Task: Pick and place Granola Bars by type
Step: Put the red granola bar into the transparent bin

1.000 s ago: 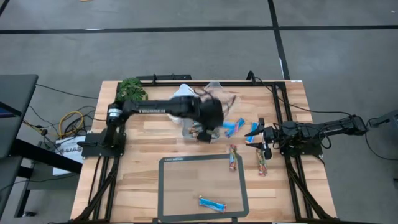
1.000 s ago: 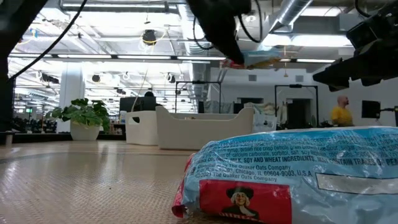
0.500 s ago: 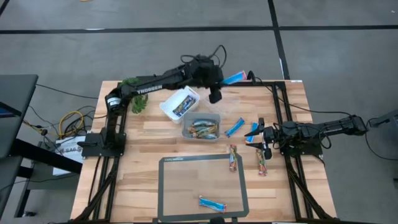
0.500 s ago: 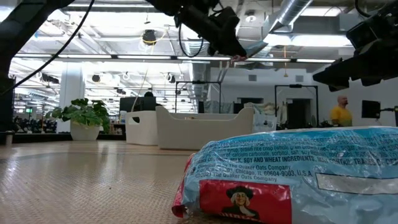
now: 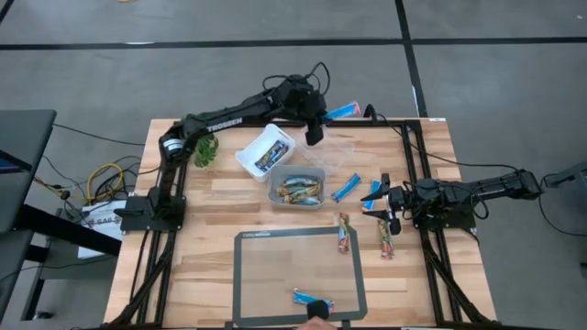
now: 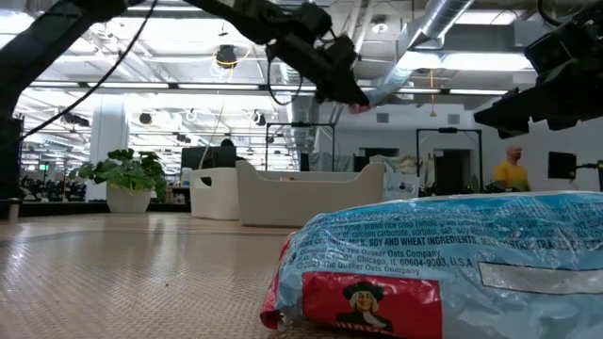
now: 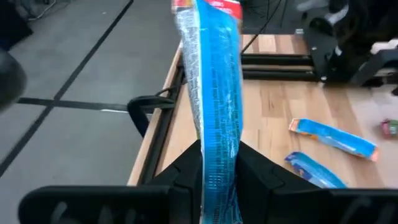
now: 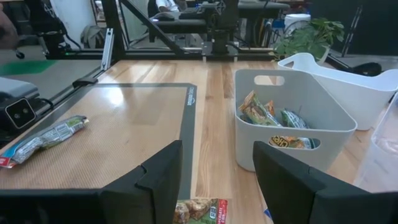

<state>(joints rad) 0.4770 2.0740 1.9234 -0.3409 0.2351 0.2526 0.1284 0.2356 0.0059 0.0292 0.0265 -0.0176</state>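
The blue granola bar is still high above the clear tub and could miss if my left gripper released it now, so I should lower it about 15 cm first, then let go.
My left gripper [image 5: 316, 131] [image 6: 350, 92] is raised over the table's far edge, shut on a bright blue granola bar [image 5: 341, 112] [image 7: 214, 93]. Two blue bars [image 5: 346, 188] [image 5: 371, 192] and two tan-brown bars [image 5: 344, 234] [image 5: 385, 236] lie flat on the wood. Another blue bar [image 5: 312, 300] lies on the grey mat and fills the low view's foreground [image 6: 443, 264]. My right gripper [image 5: 390, 209] [image 8: 214, 186] waits open, low at the table's right side, over a tan-brown bar [image 8: 199, 211]. My left gripper pinches the blue bar between its two fingers [image 7: 186, 180] at one end [image 7: 217, 168]. The rest of the bar sticks out past the fingertips to its red end [image 7: 205, 5]. The bar is lifted clear of the table.
A white tub [image 5: 266, 149] [image 8: 336, 81] and a grey tub [image 5: 298, 188] [image 8: 292, 118] both hold bars. A clear tub [image 5: 341, 147] stands near the far edge. A small plant [image 5: 202, 147] is at the far left. The mat [image 5: 252, 275] has bare room.
My left arm has swung from above the grey tub toward the table's far edge and risen, carrying the blue bar with it and uncovering both tubs. In the last half second it has only drifted slightly. The right arm has kept still.
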